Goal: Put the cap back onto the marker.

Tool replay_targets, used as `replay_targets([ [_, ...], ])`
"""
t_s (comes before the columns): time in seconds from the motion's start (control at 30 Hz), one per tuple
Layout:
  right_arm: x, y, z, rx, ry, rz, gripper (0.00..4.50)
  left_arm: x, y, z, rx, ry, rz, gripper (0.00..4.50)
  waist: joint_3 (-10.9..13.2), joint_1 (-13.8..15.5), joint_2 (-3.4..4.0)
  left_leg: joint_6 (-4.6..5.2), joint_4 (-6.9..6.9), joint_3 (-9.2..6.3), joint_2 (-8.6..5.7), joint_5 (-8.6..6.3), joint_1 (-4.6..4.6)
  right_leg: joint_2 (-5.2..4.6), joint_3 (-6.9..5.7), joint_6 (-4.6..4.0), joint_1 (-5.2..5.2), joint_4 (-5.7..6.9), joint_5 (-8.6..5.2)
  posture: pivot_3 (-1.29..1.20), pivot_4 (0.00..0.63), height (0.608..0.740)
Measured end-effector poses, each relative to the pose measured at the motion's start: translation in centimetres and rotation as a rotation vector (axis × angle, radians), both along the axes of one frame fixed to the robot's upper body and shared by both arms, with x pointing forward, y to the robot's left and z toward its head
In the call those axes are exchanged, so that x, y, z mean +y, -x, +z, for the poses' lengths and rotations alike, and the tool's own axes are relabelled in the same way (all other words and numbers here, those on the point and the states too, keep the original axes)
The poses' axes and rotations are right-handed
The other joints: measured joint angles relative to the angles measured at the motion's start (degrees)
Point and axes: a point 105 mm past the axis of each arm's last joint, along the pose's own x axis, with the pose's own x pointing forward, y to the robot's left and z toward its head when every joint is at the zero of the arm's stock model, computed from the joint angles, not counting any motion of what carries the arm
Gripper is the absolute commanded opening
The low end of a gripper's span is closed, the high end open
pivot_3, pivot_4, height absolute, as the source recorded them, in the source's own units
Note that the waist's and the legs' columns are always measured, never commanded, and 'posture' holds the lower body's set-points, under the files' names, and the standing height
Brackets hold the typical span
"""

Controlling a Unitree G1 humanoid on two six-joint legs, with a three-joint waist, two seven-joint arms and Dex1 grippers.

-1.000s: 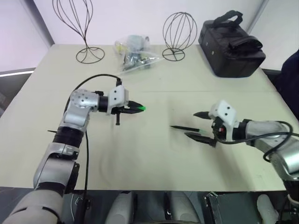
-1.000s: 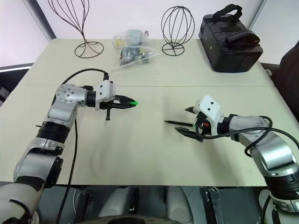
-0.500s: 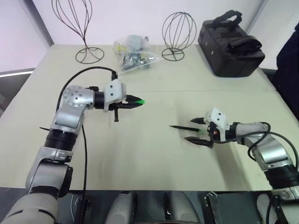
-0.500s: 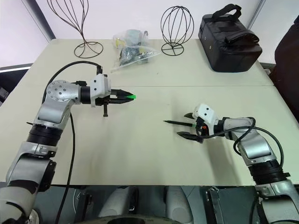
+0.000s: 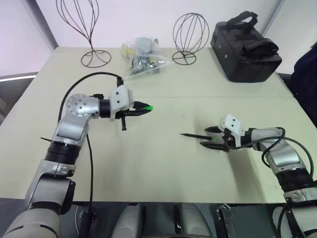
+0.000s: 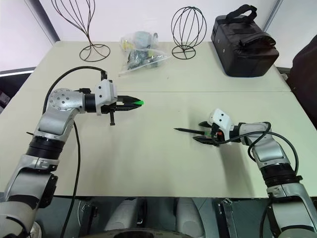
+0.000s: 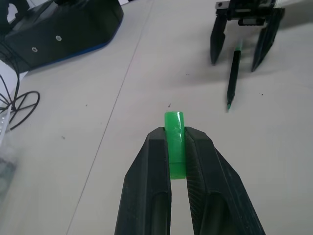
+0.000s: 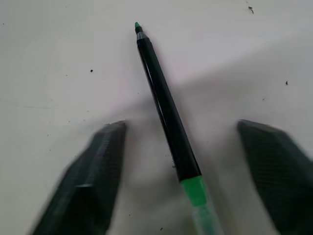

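Note:
The marker's bare green tip (image 5: 182, 134) should stay free for the cap, so the robot's right gripper should next pick up the marker by its black body (image 5: 197, 136).
My left gripper (image 5: 144, 108) hovers above the table's left-middle, shut on the small bright green cap (image 7: 174, 139), which sticks out past the fingertips. The thin black marker (image 5: 193, 135) lies flat on the table at the right-middle. Its bare green tip points toward the left gripper. My right gripper (image 5: 209, 137) rests low on the table at the marker's near end. It is open, with one finger on each side of the marker (image 8: 166, 110) and a gap left on both sides. The marker's green rear end (image 8: 194, 188) lies between the fingers.
A black bag (image 5: 245, 47) stands at the back right. Two wire stands (image 5: 81, 29) (image 5: 189, 34) and a clear plastic bag of small items (image 5: 141, 59) sit along the back. The table's front edge (image 5: 158, 201) runs close below both arms.
My right gripper has sunk to the table at the marker's near end, and its fingers have drawn closer together around it. The left gripper still holds the cap in much the same place.

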Motion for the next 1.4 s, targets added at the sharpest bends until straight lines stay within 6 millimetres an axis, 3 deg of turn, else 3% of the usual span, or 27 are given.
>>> replay_targets([
  [0.13,0.1,0.1,-0.1,-0.004,0.003,0.005,0.05,0.0,0.0,0.0,-0.002,0.002,0.004,0.00,0.0,0.0,0.00,0.00,0.00,0.00,0.00,0.00,0.00,0.00,0.00,0.00,0.00,0.00,0.00,0.00,0.150,0.740],
  [0.57,-0.1,0.7,0.2,-0.071,0.093,-0.018,0.05,0.0,-0.2,-0.6,0.018,-0.004,-0.016,0.00,0.0,0.3,0.02,0.00,0.00,-0.01,-0.03,0.00,0.01,-0.04,-0.02,0.00,0.02,0.00,0.00,0.00,0.150,0.740],
  [0.8,-1.4,0.8,4.0,-0.271,0.404,-0.052,0.05,-1.9,-1.2,-0.7,-0.042,-0.013,-0.111,0.00,0.0,0.2,0.02,-0.01,0.01,-0.01,-0.09,0.00,-0.03,-0.04,-0.04,0.00,-0.01,-0.02,0.00,0.00,0.150,0.740],
  [0.93,-0.4,1.0,6.1,-0.345,0.460,-0.060,0.05,-3.6,-2.1,-0.5,-0.096,0.006,-0.163,0.00,0.0,0.0,0.03,0.00,-0.01,0.02,-0.10,0.00,-0.03,0.02,-0.02,0.00,-0.05,-0.01,0.00,0.00,0.150,0.740],
  [1.13,1.1,1.2,8.4,-0.410,0.463,-0.061,0.05,-4.9,-2.8,-1.9,-0.069,0.045,-0.188,0.00,0.0,0.1,0.02,0.00,0.00,0.03,-0.10,0.00,-0.05,0.01,-0.03,0.00,-0.05,-0.02,0.00,0.00,0.150,0.740],
  [1.4,1.8,0.9,9.8,-0.439,0.458,-0.066,0.05,-4.8,-3.2,-2.9,-0.014,0.072,-0.185,0.00,0.0,0.0,0.01,0.00,0.00,0.02,-0.10,0.00,-0.07,0.02,-0.03,0.00,-0.07,-0.03,0.00,0.00,0.150,0.740],
])
